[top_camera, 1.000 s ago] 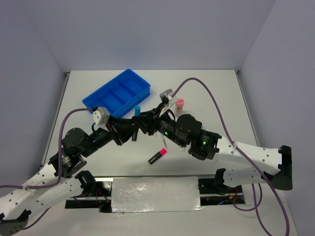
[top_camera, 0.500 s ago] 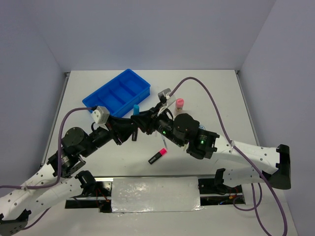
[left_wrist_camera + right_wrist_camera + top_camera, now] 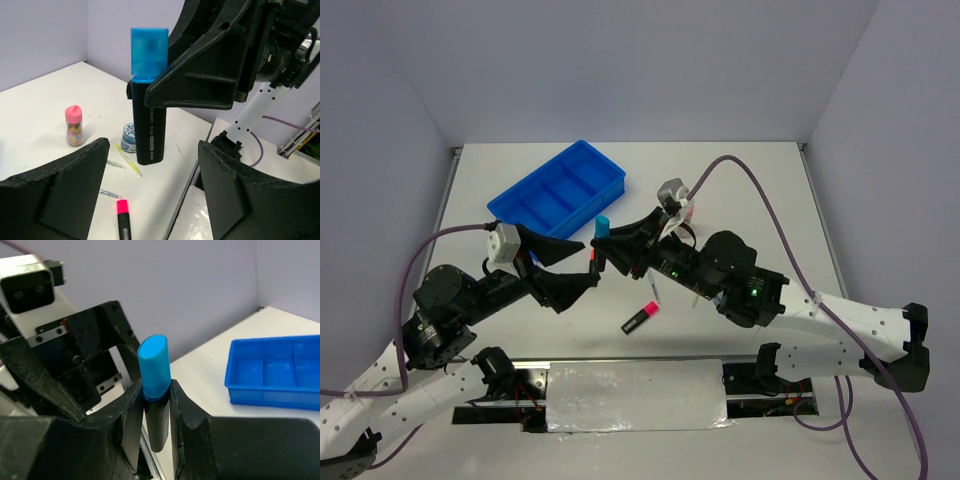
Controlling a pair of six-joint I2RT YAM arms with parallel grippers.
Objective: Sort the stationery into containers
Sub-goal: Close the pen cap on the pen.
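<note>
My left gripper grips the highlighter by the lower end of its black body [image 3: 600,264] [image 3: 150,145] next, leaving the blue cap free to be pressed on.
My right gripper [image 3: 607,250] is shut on a black highlighter with a blue cap [image 3: 602,228] and holds it upright above the table. In the right wrist view the highlighter [image 3: 156,390] sits between the two fingers. My left gripper [image 3: 588,264] is open and empty, just left of the highlighter [image 3: 148,117], with its fingers [image 3: 55,195] spread wide. The blue tray [image 3: 525,200] lies at the back left and also shows in the right wrist view [image 3: 240,385]. A pink-capped highlighter [image 3: 640,318] lies on the table.
On the table below lie a pink-capped bottle [image 3: 73,125], a blue-white jar [image 3: 129,138], a yellow pen [image 3: 129,161] and grey pens [image 3: 110,193]. The near table edge [image 3: 190,190] and the metal rail run under the grippers.
My left gripper has let go of the blue-capped highlighter, opened and drawn back to the left. The right gripper now holds the highlighter alone and has shifted slightly right.
</note>
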